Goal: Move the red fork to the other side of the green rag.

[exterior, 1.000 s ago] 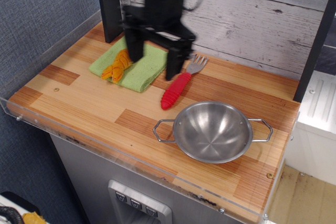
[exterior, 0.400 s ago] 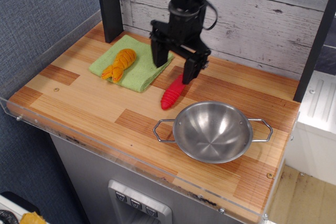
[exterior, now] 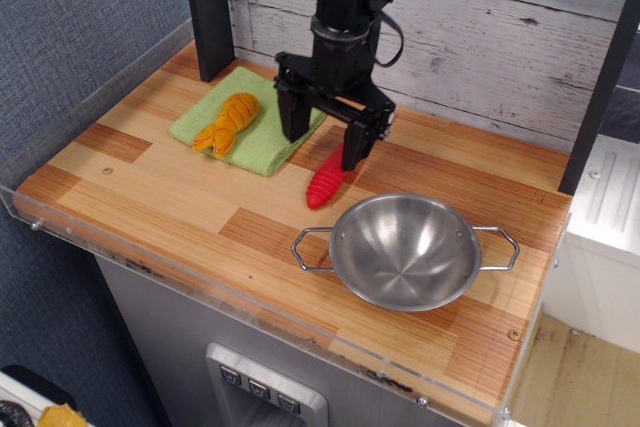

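Note:
The red fork has to move to the other side of the green rag [exterior: 262, 131], so my gripper should next grab it by its ribbed handle.
The red fork [exterior: 325, 181] lies on the wooden table just right of the green rag [exterior: 262, 131]. Only the lower part of its red ribbed handle shows. Its tines are hidden behind my gripper. My gripper [exterior: 326, 142] is open and low over the fork's upper half, one finger at the rag's right edge and the other finger [exterior: 358, 145] on the fork's right side. The rag lies flat at the back left of the table.
An orange ridged item [exterior: 226, 121] lies on the rag. A steel bowl [exterior: 405, 250] with two wire handles stands at the front right. A black post [exterior: 206, 12] rises behind the rag, and a white plank wall [exterior: 500, 37] backs the table.
My gripper has moved right from over the rag to over the fork and come lower. It now covers the tines. The fork, rag and bowl have not moved.

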